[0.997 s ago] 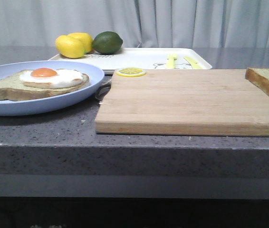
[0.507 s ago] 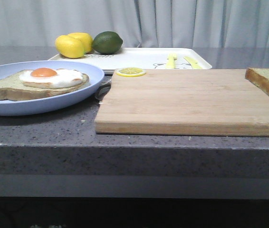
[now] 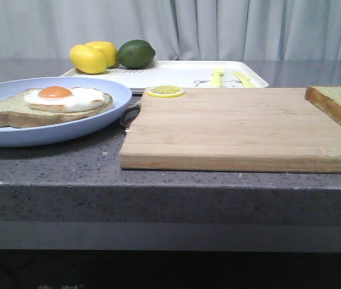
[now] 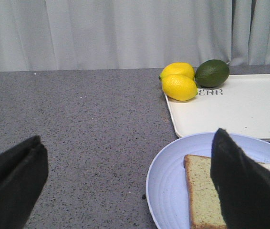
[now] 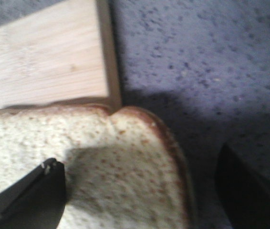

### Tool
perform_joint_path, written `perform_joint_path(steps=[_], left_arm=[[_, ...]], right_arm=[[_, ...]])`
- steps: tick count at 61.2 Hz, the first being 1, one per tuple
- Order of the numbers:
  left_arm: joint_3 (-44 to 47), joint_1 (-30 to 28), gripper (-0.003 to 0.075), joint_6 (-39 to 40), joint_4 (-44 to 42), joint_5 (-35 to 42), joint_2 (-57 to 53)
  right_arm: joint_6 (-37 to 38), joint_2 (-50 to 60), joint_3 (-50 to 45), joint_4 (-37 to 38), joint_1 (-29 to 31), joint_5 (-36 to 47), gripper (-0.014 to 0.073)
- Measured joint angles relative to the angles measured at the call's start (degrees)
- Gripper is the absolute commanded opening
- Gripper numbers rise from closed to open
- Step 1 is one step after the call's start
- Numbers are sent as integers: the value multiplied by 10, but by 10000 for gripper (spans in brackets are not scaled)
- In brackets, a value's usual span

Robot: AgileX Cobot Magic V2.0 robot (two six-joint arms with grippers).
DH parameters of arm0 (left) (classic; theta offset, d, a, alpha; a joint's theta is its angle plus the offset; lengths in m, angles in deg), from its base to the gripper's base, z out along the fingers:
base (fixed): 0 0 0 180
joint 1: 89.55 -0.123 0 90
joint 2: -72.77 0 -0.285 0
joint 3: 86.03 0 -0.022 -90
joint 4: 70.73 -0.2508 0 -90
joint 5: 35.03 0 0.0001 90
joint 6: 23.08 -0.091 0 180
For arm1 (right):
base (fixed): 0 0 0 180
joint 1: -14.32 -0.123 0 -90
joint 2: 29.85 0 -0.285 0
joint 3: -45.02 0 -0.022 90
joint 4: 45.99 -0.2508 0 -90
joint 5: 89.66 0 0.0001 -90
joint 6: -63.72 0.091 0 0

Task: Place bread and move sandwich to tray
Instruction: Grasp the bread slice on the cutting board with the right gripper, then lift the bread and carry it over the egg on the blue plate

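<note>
My right gripper's fingers stand around the brown crust, one over the pale crumb (image 5: 120,176), so it is time to close. Closing now would catch the bread.
The bread (image 3: 338,103), a thick brown-crusted slice, lies at the right end of the wooden cutting board (image 3: 237,126). In the right wrist view the bread (image 5: 125,162) overhangs the board's corner (image 5: 44,62). My right gripper (image 5: 137,195) is open, one finger over the crumb and the other beyond the crust. The sandwich slice (image 3: 14,111) with its fried egg (image 3: 65,97) sits on the pale blue plate (image 3: 50,133) at the left. My left gripper (image 4: 125,186) is open and empty over the counter and the plate's edge (image 4: 173,181). The white tray (image 3: 182,73) is at the back.
Two lemons (image 3: 92,57) and a lime (image 3: 135,53) sit at the tray's far left corner. Yellow utensils (image 3: 217,76) lie on the tray. A lemon slice (image 3: 165,91) rests at the board's far left corner. Neither arm shows in the front view.
The bread has shifted slightly left on the cutting board. The plate, the sandwich and the tray have not moved.
</note>
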Motion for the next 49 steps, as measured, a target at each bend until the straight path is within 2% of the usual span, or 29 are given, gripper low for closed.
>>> perform_joint_path(steps=[5,12,16,35,43,49], left_arm=[[0,0,673,0,0,0,0],[0,0,673,0,0,0,0],[0,0,673,0,0,0,0],[0,0,672,0,0,0,0],[0,0,672,0,4,0,0],[0,0,672,0,4,0,0]], right_arm=[[-4,-1,0,-8,0,-10,391],[-5,-1,0,-11,0,-11,47],[-5,3,0,-19,0,-14,-74],[-5,76,15,-31,0,-31,-59],[-4,118,22,-121,-4,-45,-59],[-4,128,23,-199,-33,-49,-59]])
